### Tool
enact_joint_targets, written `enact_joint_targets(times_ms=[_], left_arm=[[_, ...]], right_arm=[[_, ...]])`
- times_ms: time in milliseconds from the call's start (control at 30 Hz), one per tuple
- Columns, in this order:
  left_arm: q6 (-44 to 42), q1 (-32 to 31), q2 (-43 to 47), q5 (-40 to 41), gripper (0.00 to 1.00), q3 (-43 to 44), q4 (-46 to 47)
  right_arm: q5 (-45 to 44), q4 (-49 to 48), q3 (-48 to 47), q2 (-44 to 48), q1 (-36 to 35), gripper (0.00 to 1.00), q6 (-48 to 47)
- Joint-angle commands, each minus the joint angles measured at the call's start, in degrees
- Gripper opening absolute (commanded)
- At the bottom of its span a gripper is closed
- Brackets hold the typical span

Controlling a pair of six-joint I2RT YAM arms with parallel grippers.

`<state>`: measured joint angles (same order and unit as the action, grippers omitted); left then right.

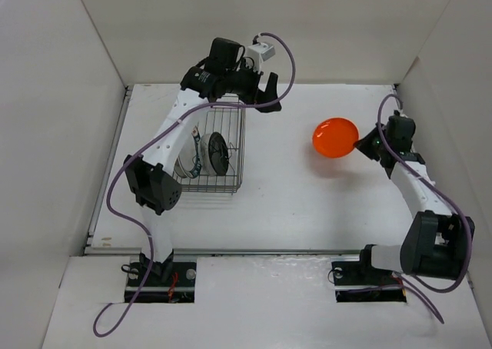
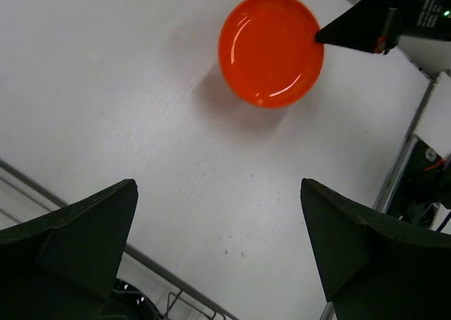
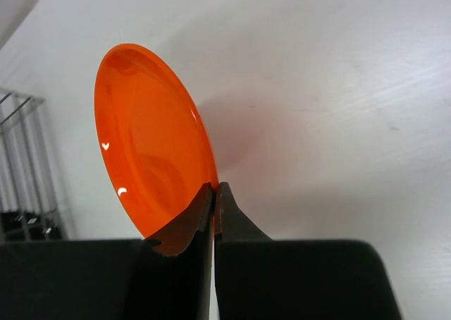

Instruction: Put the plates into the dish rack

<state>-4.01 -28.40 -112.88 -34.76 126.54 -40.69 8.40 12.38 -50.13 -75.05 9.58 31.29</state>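
My left gripper grabs the orange plate's rack-facing rim next, away from the right gripper, to load the plate edgewise into the rack (image 1: 240,145).
A bright orange plate (image 1: 334,137) is at the right middle of the table, and my right gripper (image 1: 358,144) is shut on its right rim. In the right wrist view the two fingertips (image 3: 215,187) pinch the edge of the orange plate (image 3: 151,144), which casts a reddish shadow on the table. The dark wire dish rack (image 1: 240,145) stands left of centre and holds a black plate (image 1: 217,151) and white plates (image 1: 192,158) on edge. My left gripper (image 1: 270,94) hangs open and empty above the rack's far right corner. Its view looks down at the orange plate (image 2: 271,48).
White walls close the table in on the left, back and right. A raised metal strip (image 1: 231,250) runs along the near edge. The left arm reaches over the rack's left side. A corner of the rack's wire (image 2: 183,302) shows under the left fingers.
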Motion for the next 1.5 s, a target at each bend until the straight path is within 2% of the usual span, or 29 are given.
enact_joint_targets(times_ms=[0,33,133,300,800,933,967,1067,1167,1200,1233,1267,1300,1400,1433,1467], left_arm=[[1.2,-0.2,-1.9,-9.7,1.00,1.9,6.3],[2.1,-0.2,-3.6,-12.2,1.00,2.5,6.8],[2.6,-0.8,-6.0,-13.0,1.00,4.0,6.8],[3.1,-0.8,-7.3,-8.9,1.00,1.9,10.1],[3.7,-0.8,-10.3,-4.4,1.00,-0.5,12.7],[4.3,-0.8,-12.2,-10.7,0.98,0.0,12.2],[4.3,-0.8,-12.8,-14.2,0.95,0.0,12.2],[3.6,-0.8,-12.8,-22.3,0.60,0.5,10.7],[3.6,-0.8,-12.0,-25.8,0.00,-1.5,10.1],[3.6,-0.8,-10.5,-26.6,0.00,-2.3,10.1],[3.6,-0.8,-9.5,-27.1,0.00,-3.4,10.1],[4.3,-0.8,-8.3,-27.1,0.00,-4.2,10.1],[4.9,-0.8,-5.7,-24.1,0.00,-5.9,9.6],[5.5,0.8,-0.6,-15.6,0.00,-8.2,7.2],[5.5,0.8,3.7,-7.6,0.00,-11.2,6.5],[5.5,1.5,6.0,-3.2,0.00,-12.4,5.9]], right_arm=[[3.9,-9.1,0.6,3.5,-5.1,0.00,-0.4],[3.9,-10.1,0.6,3.5,-6.5,0.00,-0.4],[3.9,-12.1,0.0,5.1,-11.5,0.00,-1.0],[3.2,-14.9,-1.4,6.7,-16.9,0.00,-1.0],[7.5,-15.5,-4.1,10.0,-19.3,0.00,-1.0],[8.1,-17.4,-4.6,10.5,-19.9,0.00,-1.0],[8.1,-17.4,-5.1,10.5,-19.9,0.00,-1.0],[8.6,-18.1,-5.8,9.9,-20.4,0.00,-0.4],[8.6,-18.1,-6.4,9.4,-20.4,0.00,0.1],[8.0,-18.1,-6.9,9.4,-20.4,0.22,0.1],[7.4,-18.1,-6.9,9.4,-20.4,0.53,0.6],[6.8,-18.1,-6.9,9.4,-20.4,0.78,0.6],[4.3,-17.4,-6.9,10.0,-20.9,1.00,0.6],[1.5,-13.3,-6.9,10.0,-20.9,1.00,-0.1],[0.5,-12.3,-6.9,10.5,-20.9,1.00,-0.1],[-0.8,-11.5,-6.4,10.5,-21.4,1.00,-0.9]])
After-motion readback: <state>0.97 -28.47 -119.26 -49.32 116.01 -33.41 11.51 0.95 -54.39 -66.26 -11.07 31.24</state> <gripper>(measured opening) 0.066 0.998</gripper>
